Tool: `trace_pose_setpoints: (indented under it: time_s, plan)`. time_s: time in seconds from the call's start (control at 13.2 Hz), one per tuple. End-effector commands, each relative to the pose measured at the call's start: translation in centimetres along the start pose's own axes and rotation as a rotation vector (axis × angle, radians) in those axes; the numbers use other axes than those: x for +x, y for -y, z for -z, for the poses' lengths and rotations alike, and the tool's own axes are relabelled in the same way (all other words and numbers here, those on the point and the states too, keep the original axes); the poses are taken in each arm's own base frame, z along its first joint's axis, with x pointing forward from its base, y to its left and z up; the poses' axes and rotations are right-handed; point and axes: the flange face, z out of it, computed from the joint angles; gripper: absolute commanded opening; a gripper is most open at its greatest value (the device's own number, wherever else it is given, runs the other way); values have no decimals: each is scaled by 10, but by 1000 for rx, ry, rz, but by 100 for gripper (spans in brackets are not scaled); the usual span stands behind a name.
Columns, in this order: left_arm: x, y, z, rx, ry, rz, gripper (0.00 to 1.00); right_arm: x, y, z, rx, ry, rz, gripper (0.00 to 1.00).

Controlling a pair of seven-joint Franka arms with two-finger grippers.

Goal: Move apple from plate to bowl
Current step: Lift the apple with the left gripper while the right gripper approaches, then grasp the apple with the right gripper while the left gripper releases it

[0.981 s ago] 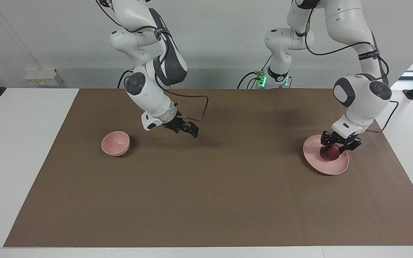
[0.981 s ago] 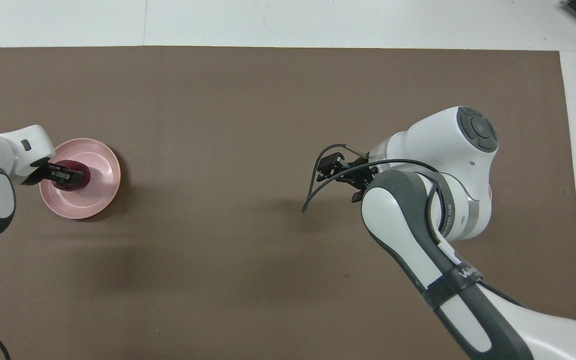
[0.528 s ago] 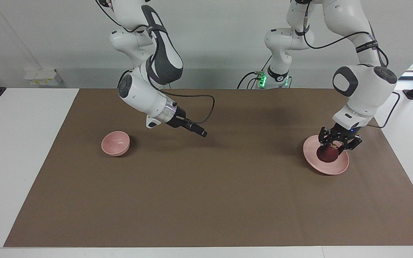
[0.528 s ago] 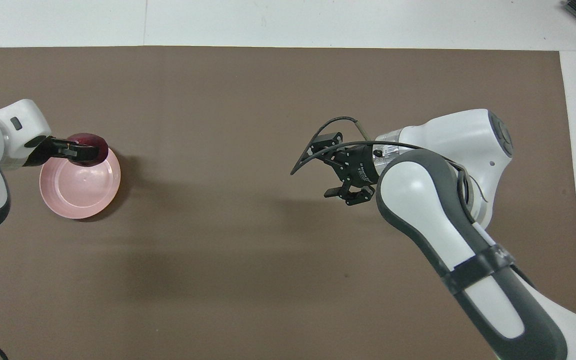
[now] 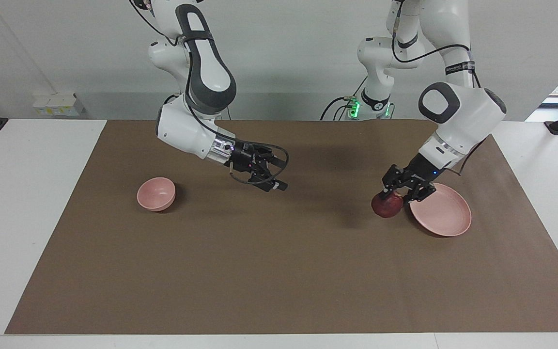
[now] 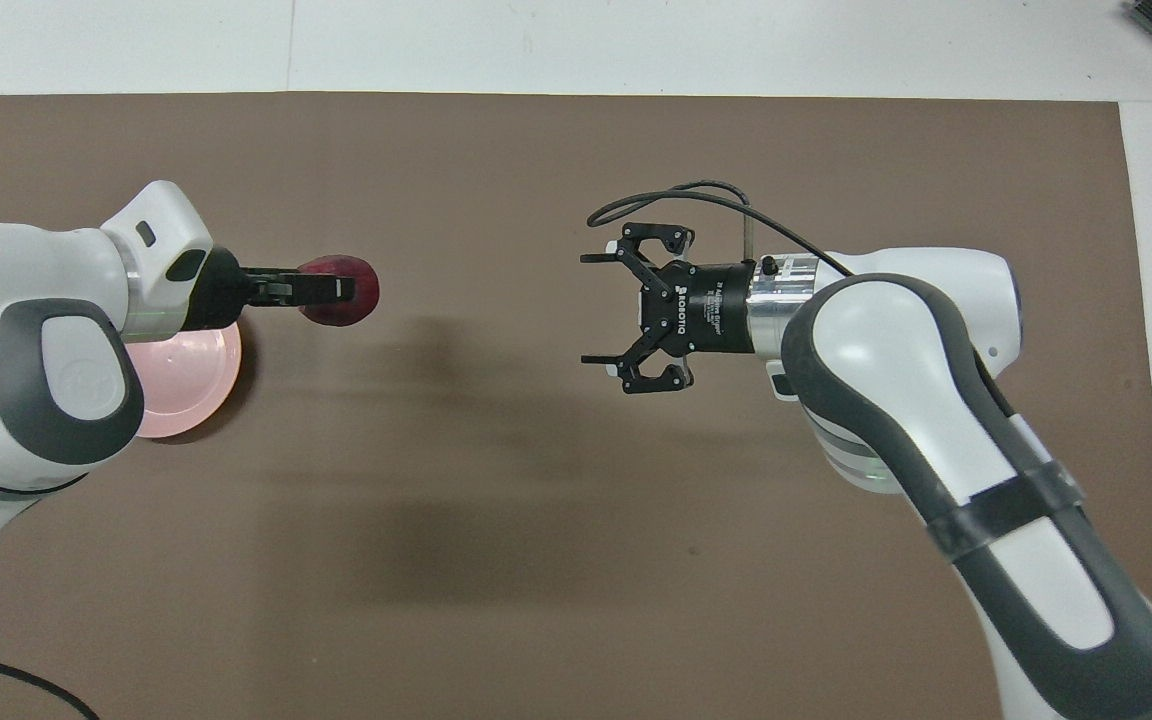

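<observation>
Brown mat shows between my right gripper's fingers and the dark red apple (image 6: 348,306), so it is too early to close. My right gripper should move down about 2 cm next, then close on the apple.
My left gripper (image 5: 394,195) is shut on the dark red apple (image 5: 385,205) and holds it in the air over the brown mat, just off the plate's rim toward the table's middle. In the overhead view the left gripper (image 6: 334,289) and the apple (image 6: 348,306) show too. The pale pink plate (image 5: 443,213) lies bare at the left arm's end, partly under the left arm in the overhead view (image 6: 198,368). The small pink bowl (image 5: 156,194) stands at the right arm's end; the right arm hides it in the overhead view. My right gripper (image 5: 279,172) is open, turned sideways over the mat's middle, facing the apple (image 6: 598,310).
A brown mat (image 5: 279,271) covers most of the white table (image 5: 27,194). A cable (image 6: 706,190) loops around the right gripper's wrist. Nothing else stands on the mat.
My left gripper lifted the apple off the plate and carried it toward the table's middle. My right gripper swung around to face it with its fingers spread.
</observation>
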Motion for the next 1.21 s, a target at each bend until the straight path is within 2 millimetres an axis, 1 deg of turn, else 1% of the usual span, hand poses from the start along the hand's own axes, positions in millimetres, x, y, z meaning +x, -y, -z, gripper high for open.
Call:
trace_pose_setpoints:
  time_s: [0.0, 0.15, 0.23, 0.38, 0.45, 0.53, 0.75, 0.83, 0.91, 0.98, 1.06, 1.13]
  plan:
    - [3, -39, -3, -114, -53, 73, 0, -13, -13, -35, 63, 13, -72, 100]
    - [5, -75, -15, -161, -80, 115, 0, -13, -15, -38, 58, 14, -75, 100]
    - [5, -89, -19, -170, -70, 139, 0, -13, -15, -39, 57, 15, -76, 100]
    - [-1, -111, -28, -188, -45, 127, 0, -9, -17, -44, 51, 10, -74, 100]
    - [-4, -126, -32, -201, -28, 118, 0, -12, -17, -46, 55, 7, -68, 100]
    - [-8, -135, -37, -207, -9, 125, 0, -13, -18, -47, 69, -7, -65, 100]
    - [-15, -160, -43, -224, 15, 137, 0, -13, -19, -48, 65, -8, -56, 100]
    - [-14, -163, -39, -227, 12, 140, 0, -13, -19, -48, 65, -9, -52, 100]
    - [-16, -171, -39, -235, 20, 139, 0, -13, -19, -48, 64, -11, -41, 100]
    - [-14, -177, -37, -241, 20, 153, 0, -13, -19, -49, 57, -11, -11, 50]
    - [-14, -177, -36, -242, 20, 166, 0, -13, -19, -50, 48, -6, 9, 1]
    - [-14, -179, -36, -245, 25, 164, 0, -11, -18, -46, 34, 2, 18, 0]
